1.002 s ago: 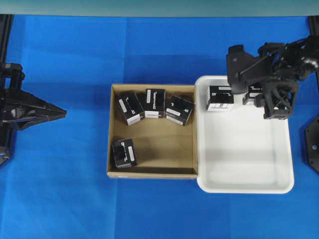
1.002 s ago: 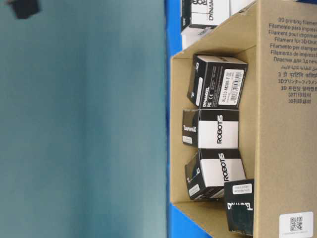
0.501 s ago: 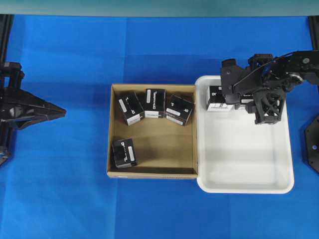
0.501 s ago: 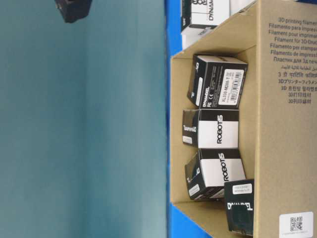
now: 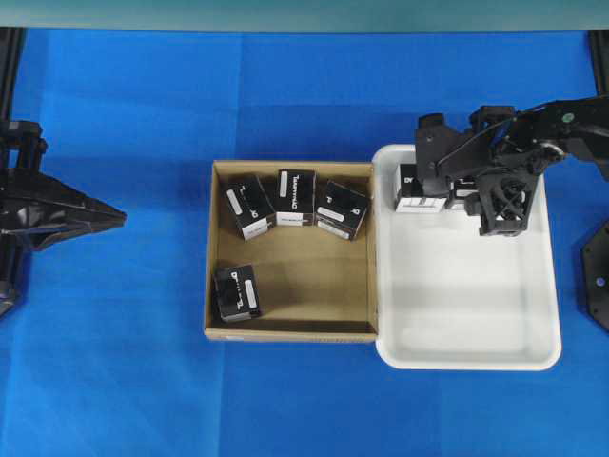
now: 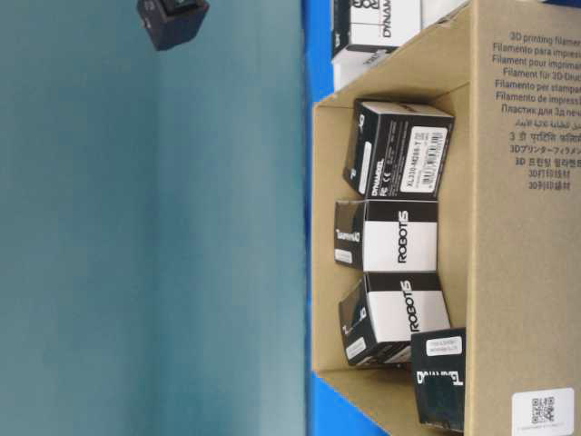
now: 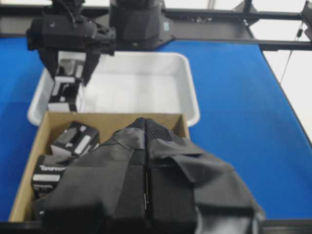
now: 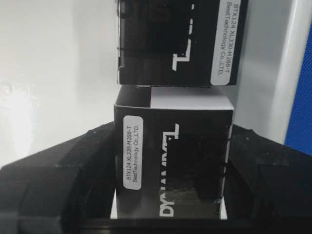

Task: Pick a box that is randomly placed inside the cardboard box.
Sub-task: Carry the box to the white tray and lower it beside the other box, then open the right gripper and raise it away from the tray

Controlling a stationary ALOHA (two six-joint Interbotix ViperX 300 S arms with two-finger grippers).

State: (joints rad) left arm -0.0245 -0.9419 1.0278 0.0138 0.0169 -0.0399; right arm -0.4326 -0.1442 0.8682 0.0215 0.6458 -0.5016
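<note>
The held black carton (image 8: 173,161) is in the white tray beside the second carton and would rest there, so my right gripper should open.
The brown cardboard box (image 5: 211,286) lies mid-table with several black cartons in it, one being the box (image 5: 237,292) near its front left corner. My right gripper (image 5: 468,188) hangs over the far left corner of the white tray and is shut on another black carton (image 8: 170,165), a finger pressed against each side. A second carton (image 8: 175,44) stands just beyond the held one and looks to touch it. My left gripper (image 7: 145,129) is shut and empty, off to the left of the cardboard box (image 7: 29,161).
The white rounded tray (image 5: 466,314) sits against the cardboard box's right wall, with a carton (image 5: 420,188) at its far left corner. Blue cloth (image 5: 114,362) covers the table. Black frame posts (image 5: 11,57) stand at the far corners.
My right arm has shifted a little left and lowered over the tray's far corner, carton still held. A dark part of it has come further into the table-level view. The left arm stayed put.
</note>
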